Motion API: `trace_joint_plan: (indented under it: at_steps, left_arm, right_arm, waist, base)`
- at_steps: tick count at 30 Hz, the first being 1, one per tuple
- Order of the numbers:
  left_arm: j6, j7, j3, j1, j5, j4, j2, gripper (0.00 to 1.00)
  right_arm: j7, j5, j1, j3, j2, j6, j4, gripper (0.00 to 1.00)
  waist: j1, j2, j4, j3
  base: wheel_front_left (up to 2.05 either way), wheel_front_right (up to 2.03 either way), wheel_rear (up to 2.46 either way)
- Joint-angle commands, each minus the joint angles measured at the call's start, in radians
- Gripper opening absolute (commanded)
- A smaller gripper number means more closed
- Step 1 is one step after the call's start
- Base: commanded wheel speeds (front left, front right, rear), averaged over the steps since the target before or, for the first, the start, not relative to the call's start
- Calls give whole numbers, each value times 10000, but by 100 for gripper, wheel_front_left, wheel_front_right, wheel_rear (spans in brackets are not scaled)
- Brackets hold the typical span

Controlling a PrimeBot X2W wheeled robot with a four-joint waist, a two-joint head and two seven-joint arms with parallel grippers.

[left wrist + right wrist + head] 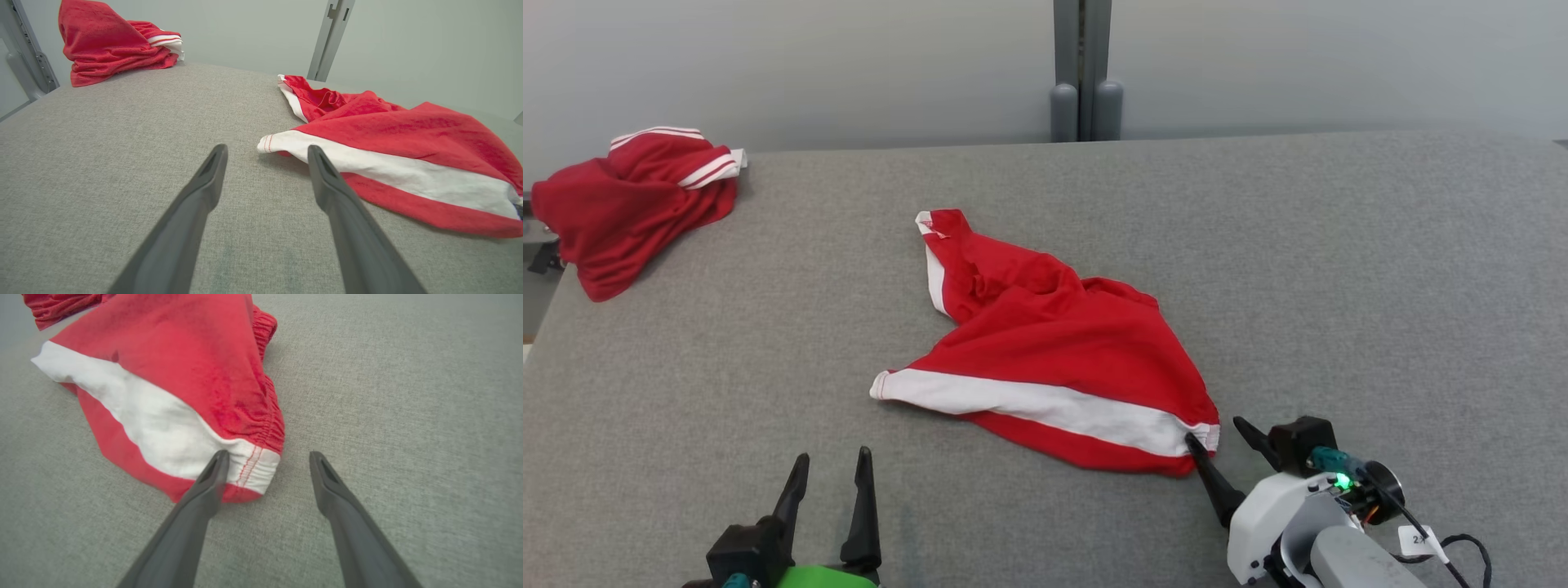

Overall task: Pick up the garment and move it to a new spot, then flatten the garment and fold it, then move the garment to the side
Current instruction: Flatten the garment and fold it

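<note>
My right gripper takes hold of the shorts (1072, 343) by the stitched white waistband corner (1205, 434) next, where an edge sticks out, since they lie slack and crumpled.
The garment (1054, 351) is a pair of red shorts with a broad white stripe, lying crumpled in the middle of the grey table (1380, 269). My right gripper (1217, 433) is open at the garment's near right corner, one fingertip against the white hem (255, 471) and the other over bare table. My left gripper (833, 464) stands open near the table's front edge, short of the garment's white left corner (271, 143), nothing between its fingers (208, 175).
A second red garment with white stripes (629, 204) lies bunched at the table's far left corner (110, 45). A grey post (1084, 69) stands behind the far edge, against a pale wall.
</note>
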Motion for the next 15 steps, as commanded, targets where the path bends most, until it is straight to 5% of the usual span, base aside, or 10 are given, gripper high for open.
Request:
trace_joint_plan:
  at_steps: [1, 10, 11, 13, 15]
  left_arm:
    - [-26, -5, 41, -154, 129, 9, 24, 100]
    - [-41, -5, 131, -226, 196, 19, 24, 100]
    - [-44, -5, 139, -239, 187, 11, 24, 100]
    - [-47, -5, 161, -269, 201, 2, 24, 100]
    - [-50, -5, 175, -289, 212, -12, 24, 100]
  right_arm:
    - [31, 248, -187, 177, -46, -12, 242, 100]
    - [54, 1628, -731, 1595, -45, -14, 1021, 100]
    - [44, 1750, -782, 1794, -44, -12, 1034, 93]
    - [24, 1974, -860, 2084, -54, -14, 1050, 47]
    - [1, 2030, -991, 2325, -157, -12, 1025, 34]
  waist:
    - [0, 0, 58, 63]
    - [0, 0, 69, 216]
    - [0, 0, 61, 238]
    - [0, 0, 41, 272]
    - [0, 0, 16, 296]
  base:
    - [0, 0, 0]
    - [0, 0, 0]
    - [0, 0, 0]
    - [0, 0, 0]
    - [0, 0, 0]
